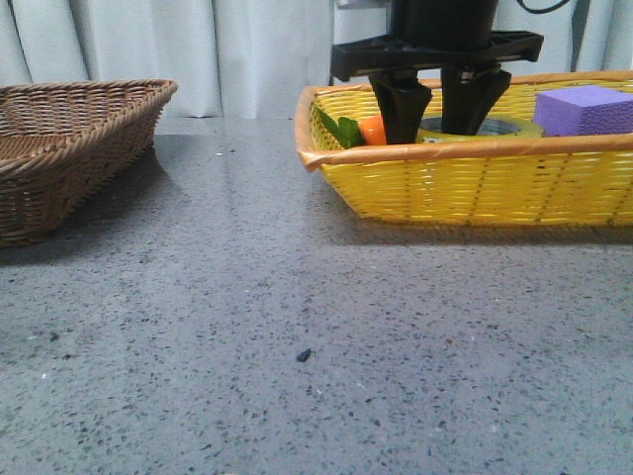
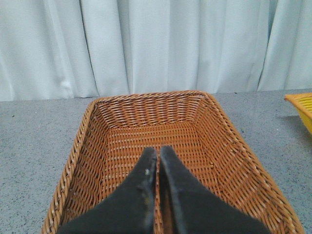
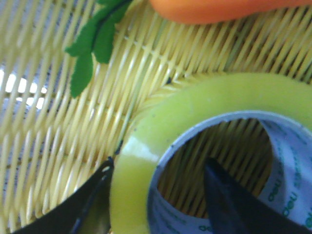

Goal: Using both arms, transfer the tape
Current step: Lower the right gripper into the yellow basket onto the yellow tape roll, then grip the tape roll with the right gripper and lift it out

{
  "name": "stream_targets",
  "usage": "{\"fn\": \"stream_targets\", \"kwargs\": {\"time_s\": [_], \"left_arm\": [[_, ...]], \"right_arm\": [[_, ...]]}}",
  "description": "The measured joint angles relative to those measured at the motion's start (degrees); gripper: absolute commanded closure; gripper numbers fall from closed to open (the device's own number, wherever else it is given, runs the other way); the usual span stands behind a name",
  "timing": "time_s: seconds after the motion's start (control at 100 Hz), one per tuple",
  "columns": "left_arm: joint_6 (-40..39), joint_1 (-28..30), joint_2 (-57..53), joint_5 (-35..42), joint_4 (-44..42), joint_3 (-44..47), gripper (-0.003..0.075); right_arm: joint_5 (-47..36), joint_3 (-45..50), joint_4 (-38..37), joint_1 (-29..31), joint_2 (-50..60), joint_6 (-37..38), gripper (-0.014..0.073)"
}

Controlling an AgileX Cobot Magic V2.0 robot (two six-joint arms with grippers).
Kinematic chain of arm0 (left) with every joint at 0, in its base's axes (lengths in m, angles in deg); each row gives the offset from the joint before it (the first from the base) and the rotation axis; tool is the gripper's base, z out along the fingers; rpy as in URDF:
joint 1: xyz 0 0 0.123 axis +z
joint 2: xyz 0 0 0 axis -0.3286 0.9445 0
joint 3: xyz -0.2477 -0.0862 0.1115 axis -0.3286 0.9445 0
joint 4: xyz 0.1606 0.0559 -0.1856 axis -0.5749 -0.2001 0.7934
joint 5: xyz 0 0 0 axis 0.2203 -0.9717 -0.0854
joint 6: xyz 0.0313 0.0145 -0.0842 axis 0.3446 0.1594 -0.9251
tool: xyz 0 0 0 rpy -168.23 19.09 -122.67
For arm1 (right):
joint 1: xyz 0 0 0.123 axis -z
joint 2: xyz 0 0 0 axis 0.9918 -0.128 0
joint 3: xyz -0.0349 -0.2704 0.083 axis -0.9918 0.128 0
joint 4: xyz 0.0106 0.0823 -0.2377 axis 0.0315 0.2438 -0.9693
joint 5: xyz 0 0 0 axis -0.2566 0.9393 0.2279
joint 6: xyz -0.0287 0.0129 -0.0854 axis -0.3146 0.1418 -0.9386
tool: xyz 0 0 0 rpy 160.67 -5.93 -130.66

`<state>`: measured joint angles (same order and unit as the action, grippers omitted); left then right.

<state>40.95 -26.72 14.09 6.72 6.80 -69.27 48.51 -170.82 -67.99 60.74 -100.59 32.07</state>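
Observation:
My right gripper's fingers are on both sides of the tape's side (image 1: pixel 432 129) inside the yellow basket (image 1: pixel 475 183), so they would catch the tape if they closed now. It is time for my right gripper to close on the tape.
The tape (image 1: pixel 504 127) lies flat in the yellow basket (image 1: pixel 475 183), a yellow roll with a white core and green lettering. My right gripper (image 1: pixel 432 124) reaches down into the basket and stands open astride the roll's wall. In the right wrist view the tape (image 3: pixel 195 105) fills the frame: one finger sits against its outer side, the other stands inside the core, apart from the inner wall, with the right gripper (image 3: pixel 160 165) straddling the wall. My left gripper (image 2: pixel 158 152) is shut and empty, hovering over the brown wicker basket (image 2: pixel 234 151). It does not show in the front view.
An orange carrot (image 1: pixel 372 131) with green leaves lies beside the tape, and a purple block (image 1: pixel 584 109) sits at the right of the yellow basket. The carrot (image 3: pixel 219 9) and its leaf (image 3: pixel 90 46) show close by. The brown basket (image 1: pixel 59 148) stands at the table's left.

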Motion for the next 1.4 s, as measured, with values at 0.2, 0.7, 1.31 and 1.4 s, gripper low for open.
{"fn": "stream_targets", "kwargs": {"time_s": [0.2,0.7,1.31,1.4], "left_arm": [[0.00,0.00,0.00,0.08,0.00,0.00,0.0741],[0.00,0.00,0.00,0.08,0.00,0.00,0.0741],[0.00,0.00,0.00,0.08,0.00,0.00,0.0741],[0.00,0.00,0.00,0.08,0.00,0.00,0.0741]], "right_arm": [[0.11,0.00,0.00,0.00,-0.41,0.00,0.0445],[0.13,-0.26,0.64,0.00,-0.50,0.10,0.0580],[2.70,-19.65,4.34,-10.78,4.26,-0.41,0.0580],[3.16,-19.75,4.77,-16.03,4.37,-0.82,0.0580]]}}
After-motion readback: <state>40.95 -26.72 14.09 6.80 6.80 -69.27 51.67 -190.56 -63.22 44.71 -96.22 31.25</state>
